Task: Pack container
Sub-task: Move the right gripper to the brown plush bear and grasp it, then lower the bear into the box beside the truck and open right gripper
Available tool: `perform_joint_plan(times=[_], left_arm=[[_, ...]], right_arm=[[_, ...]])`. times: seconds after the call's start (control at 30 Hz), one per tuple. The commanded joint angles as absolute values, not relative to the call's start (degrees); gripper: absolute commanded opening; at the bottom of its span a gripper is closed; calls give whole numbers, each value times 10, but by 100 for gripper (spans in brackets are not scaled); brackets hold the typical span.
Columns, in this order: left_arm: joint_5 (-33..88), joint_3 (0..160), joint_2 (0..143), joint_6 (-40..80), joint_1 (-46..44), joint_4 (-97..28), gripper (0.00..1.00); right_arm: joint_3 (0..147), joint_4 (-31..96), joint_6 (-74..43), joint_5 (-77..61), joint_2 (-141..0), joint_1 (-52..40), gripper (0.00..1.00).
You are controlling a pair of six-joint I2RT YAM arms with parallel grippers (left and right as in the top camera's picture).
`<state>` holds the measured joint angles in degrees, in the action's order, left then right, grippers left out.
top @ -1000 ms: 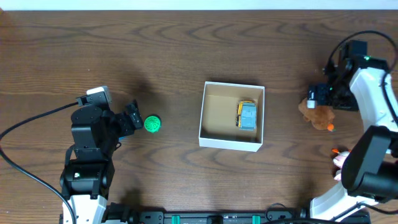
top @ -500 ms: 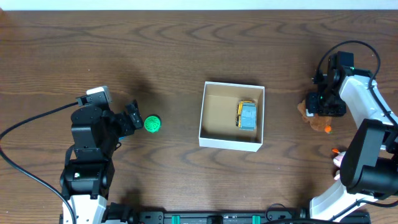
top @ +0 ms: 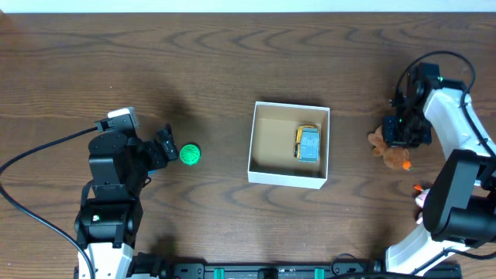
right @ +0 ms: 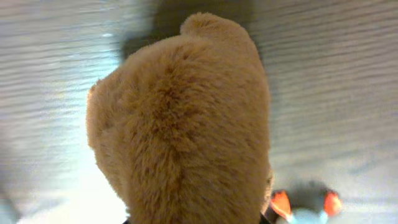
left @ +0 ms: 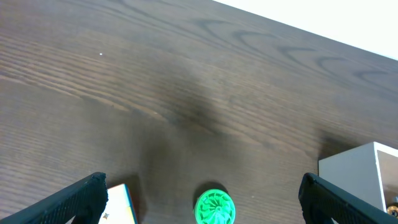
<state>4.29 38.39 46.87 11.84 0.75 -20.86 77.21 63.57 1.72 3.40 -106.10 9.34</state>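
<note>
My right gripper would lift the plush toy if it went up now, because its fingers are holding the toy's body.
The container (top: 287, 179), a white-walled square box with a tan inside, sits mid-table and holds a blue and yellow toy car (top: 308, 144). To its right lies a brown plush toy (top: 379, 141). My right gripper (top: 397, 133) is down on it and shut on its body. In the right wrist view the plush toy (right: 186, 118) fills the space between the jaws of the right gripper (right: 193, 220). On the left, a green wheel-shaped toy (top: 190, 154) lies on the table. My left gripper (top: 168, 146) stands open just left of it. In the left wrist view the green toy (left: 215, 207) appears between the wide-apart left fingers (left: 81, 198), but it lies on the table below them.
A small toy with orange parts (top: 408, 160) lies right beside the plush toy, also seen as the orange-eared toy (right: 305, 210). Another orange and pink item (top: 420, 195) lies near the right arm's base. A white and orange block (left: 119, 202) sits by the left finger.
My right gripper has come down over the plush toy and closed on it. The plush has shifted slightly left. The left arm and green toy have not moved.
</note>
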Motion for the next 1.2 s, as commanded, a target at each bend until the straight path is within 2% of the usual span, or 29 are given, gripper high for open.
perform_joint_plan(times=[0.0,0.23,0.43,0.67,0.93,1.17], left_arm=[[38,400,468,119,11,-209,98],[38,400,468,119,11,-209,98],[38,400,468,119,11,-209,98],[38,400,468,119,11,-209,98],[39,400,468,119,11,-210,98],[38,400,468,119,11,-210,98]], right_arm=[[853,671,-6,24,-1021,66,5],[971,741,-103,-22,-929,-42,1],[971,722,-287,-25,-884,-158,6],[931,663,-435,-3,-905,-266,1],[853,584,-455,-8,-976,-334,1],[846,573,-466,0,-1048,-338,1]])
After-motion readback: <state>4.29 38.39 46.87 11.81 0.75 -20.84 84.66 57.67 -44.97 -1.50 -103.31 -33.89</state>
